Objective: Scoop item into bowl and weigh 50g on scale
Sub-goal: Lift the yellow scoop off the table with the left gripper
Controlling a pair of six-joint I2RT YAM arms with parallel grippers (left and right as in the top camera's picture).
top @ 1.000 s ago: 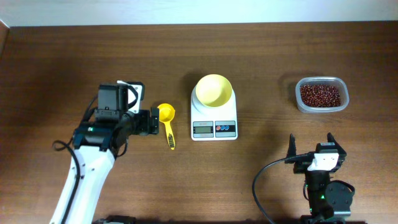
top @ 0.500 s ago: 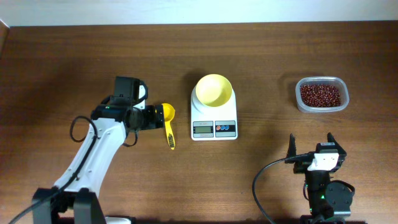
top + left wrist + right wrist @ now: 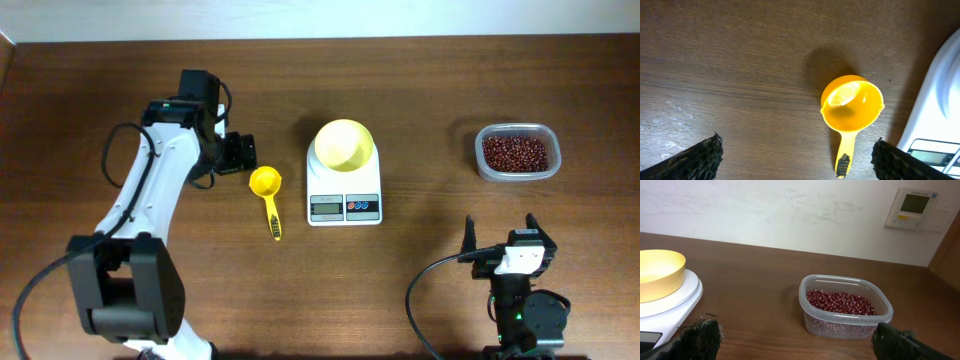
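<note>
My left gripper should next grab the scoop by its cup's rim (image 3: 253, 181) (image 3: 827, 102), so the handle stays free to hand over to my right gripper.
The dark red-brown beans (image 3: 516, 152) fill a clear tub (image 3: 546, 137) at the right; they also show in the right wrist view (image 3: 840, 303). The pale-yellow bowl (image 3: 344, 144) stands empty on the white scale (image 3: 344, 199), seen too in the right wrist view (image 3: 657, 273). A darker yellow scoop (image 3: 267, 192) lies left of the scale, handle toward the front, empty (image 3: 852, 108). My left gripper (image 3: 240, 153) is open, just up and left of the scoop's cup, holding nothing. My right gripper (image 3: 500, 235) is open and empty near the front right.
The scale's corner (image 3: 940, 120) lies close to the right of the scoop. A wall with a thermostat panel (image 3: 914, 207) stands behind the table's far edge.
My left arm has swung toward the far side of the table, and its gripper now sits above and left of the scoop's cup. The right arm has not moved.
</note>
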